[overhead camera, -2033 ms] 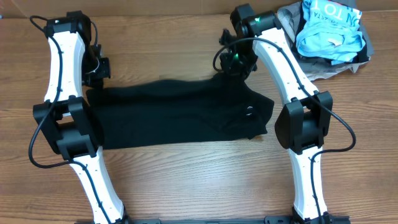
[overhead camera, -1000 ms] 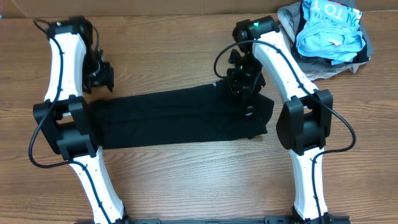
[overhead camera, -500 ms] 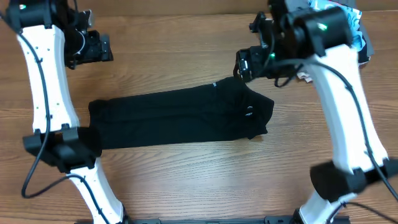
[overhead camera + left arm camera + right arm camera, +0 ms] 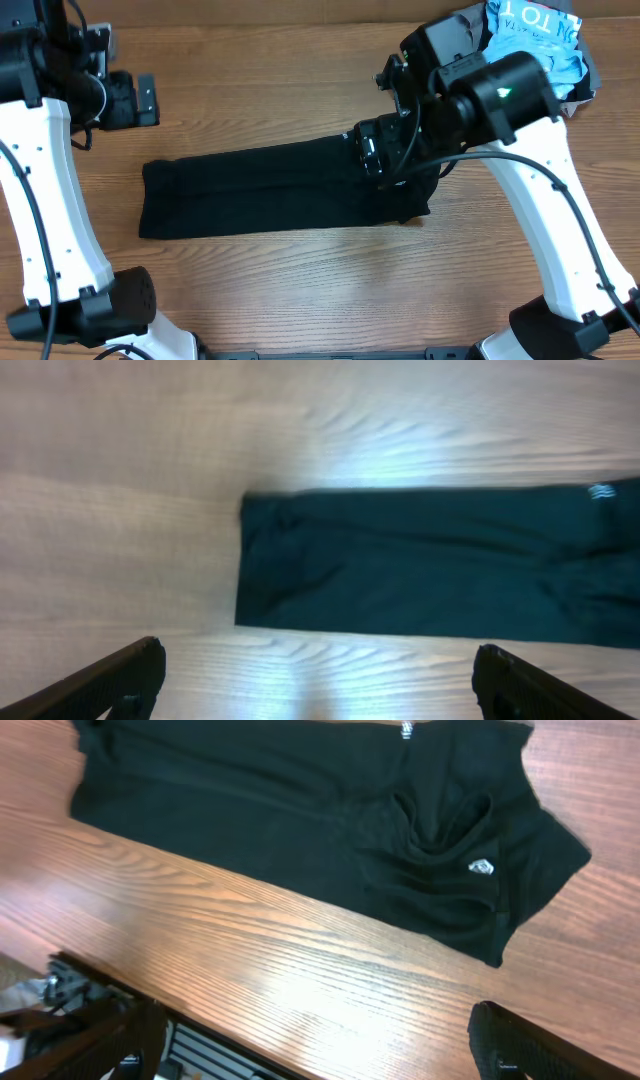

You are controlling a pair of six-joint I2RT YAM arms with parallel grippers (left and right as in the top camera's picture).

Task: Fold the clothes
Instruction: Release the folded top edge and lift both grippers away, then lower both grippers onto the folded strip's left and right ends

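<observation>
The black garment [image 4: 270,190] needs to be grabbed next by my left gripper near its plain end, away from the bunched logo end, so that my gripper can fold the plain end inward.
A black garment [image 4: 270,190] lies flat on the wooden table [image 4: 300,290] as a long folded strip, with a small white logo near its bunched right end. My left gripper [image 4: 128,100] hangs high above the table, beyond the strip's left end, open and empty. In the left wrist view the garment [image 4: 430,570] lies far below the left gripper [image 4: 320,690]. My right gripper [image 4: 382,150] hovers over the strip's right part, open with nothing in it. The right wrist view shows the garment [image 4: 300,820] well beneath the right gripper [image 4: 320,1045].
A pile of clothes [image 4: 530,50], light blue on grey, sits at the back right corner. The table's front edge and a dark frame [image 4: 200,1055] show in the right wrist view.
Both grippers have let go of the garment, opened wide and risen high off the table. The garment now lies as a narrower strip and stays still.
</observation>
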